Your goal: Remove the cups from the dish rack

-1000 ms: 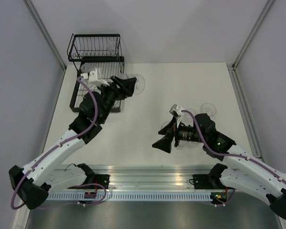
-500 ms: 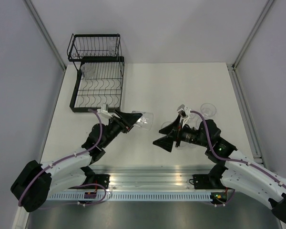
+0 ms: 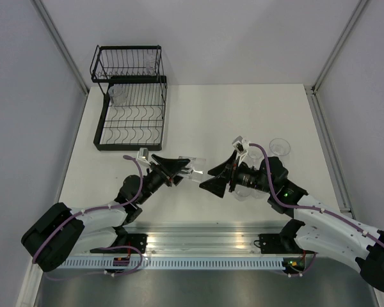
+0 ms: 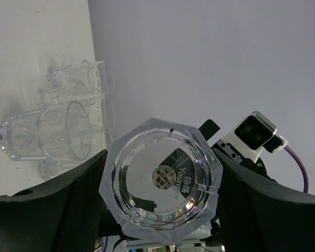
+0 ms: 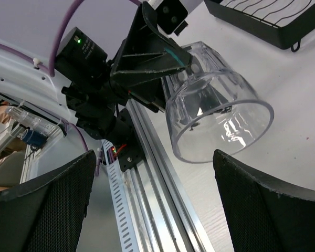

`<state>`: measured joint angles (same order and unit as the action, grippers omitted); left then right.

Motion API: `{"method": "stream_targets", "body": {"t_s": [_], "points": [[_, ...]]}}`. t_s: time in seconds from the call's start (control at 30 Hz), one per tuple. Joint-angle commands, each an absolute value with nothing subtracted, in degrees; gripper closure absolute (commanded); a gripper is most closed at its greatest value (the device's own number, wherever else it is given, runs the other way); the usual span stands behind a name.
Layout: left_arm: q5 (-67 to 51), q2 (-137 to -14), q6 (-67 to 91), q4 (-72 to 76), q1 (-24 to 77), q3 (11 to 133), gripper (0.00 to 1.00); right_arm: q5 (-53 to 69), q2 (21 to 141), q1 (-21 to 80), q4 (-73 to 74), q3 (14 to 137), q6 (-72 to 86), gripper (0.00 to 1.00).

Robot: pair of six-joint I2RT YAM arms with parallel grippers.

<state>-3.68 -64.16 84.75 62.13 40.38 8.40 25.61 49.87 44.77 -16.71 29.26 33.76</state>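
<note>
The clear cup is to stand upright on its base, which has to stay free, so the robot's right hand needs to grab the cup by the rim of its opening (image 3: 203, 171) (image 5: 220, 130) next.
A clear cup (image 3: 193, 167) lies on its side in the air, with my left gripper (image 3: 181, 167) shut on its base end. In the left wrist view its octagonal base (image 4: 163, 178) fills the gap between the fingers (image 4: 58, 205). My right gripper (image 3: 208, 178) is open, facing the cup's open mouth (image 5: 215, 123), a short way off and not touching. The black dish rack (image 3: 131, 137) stands at the far left. It holds one cup (image 3: 117, 94) on the lower tier and another cup (image 3: 151, 64) on the upper tier.
Several unloaded cups stand on the table beside my right arm, one cup (image 3: 280, 147) furthest back; the left wrist view shows this group (image 4: 58, 131). The metal mounting rail (image 5: 157, 178) runs along the near table edge. Grey walls enclose the table.
My left arm has carried the cup from beside the rack down to the table's front middle. My right gripper has shifted left and now faces the cup's mouth.
</note>
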Motion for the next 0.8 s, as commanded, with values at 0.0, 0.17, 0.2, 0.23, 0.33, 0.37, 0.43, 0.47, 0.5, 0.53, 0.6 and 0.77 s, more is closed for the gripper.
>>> {"method": "stream_targets", "body": {"t_s": [0.0, 0.17, 0.2, 0.23, 0.33, 0.37, 0.43, 0.47, 0.5, 0.53, 0.6, 0.77], "points": [[-4.22, -63.99, 89.47, 71.36, 41.04, 8.17, 0.98, 26.45, 51.32, 44.91, -22.58, 29.62, 35.15, 0.05], [-4.22, -64.51, 90.0, 71.28, 42.36, 8.52, 0.98, 28.04, 54.75, 44.91, -27.15, 29.18, 37.26, 0.1], [-4.04, -64.69, 90.17, 71.45, 42.71, 8.44, 0.98, 28.12, 55.1, 44.83, -28.72, 29.18, 37.61, 0.11], [-3.87, -64.95, 90.26, 71.54, 42.98, 8.35, 0.98, 28.3, 55.72, 44.82, -29.35, 29.09, 38.05, 0.12], [-2.82, -66.79, 91.4, 74.25, 43.86, 7.04, 0.98, 28.83, 56.42, 44.91, -30.67, 29.44, 38.23, 0.14], [-2.73, -67.93, 91.84, 75.14, 44.03, 6.6, 0.98, 29.0, 56.43, 44.83, -31.02, 29.36, 38.41, 0.14], [-2.72, -69.25, 92.9, 77.16, 44.21, 5.81, 0.98, 28.92, 56.51, 44.91, -31.29, 29.18, 38.49, 0.15], [-2.72, -70.48, 93.34, 78.65, 44.64, 5.71, 0.98, 28.92, 56.51, 44.91, -31.38, 29.09, 38.5, 0.16], [-2.72, -71.01, 93.51, 79.27, 44.74, 5.63, 0.98, 29.0, 56.6, 44.91, -31.46, 29.0, 38.58, 0.2], [-2.29, -71.54, 93.6, 79.71, 45.08, 5.71, 0.98, 29.18, 56.78, 44.83, -32.33, 28.83, 38.93, 0.23], [-2.02, -72.85, 93.78, 80.94, 45.88, 6.15, 0.98, 29.62, 57.13, 44.82, -33.31, 28.39, 39.81, 0.32], [-1.85, -75.41, 94.31, 83.4, 47.37, 7.64, 0.98, 30.32, 58.01, 44.91, -34.54, 28.21, 40.25, 0.47]]}}
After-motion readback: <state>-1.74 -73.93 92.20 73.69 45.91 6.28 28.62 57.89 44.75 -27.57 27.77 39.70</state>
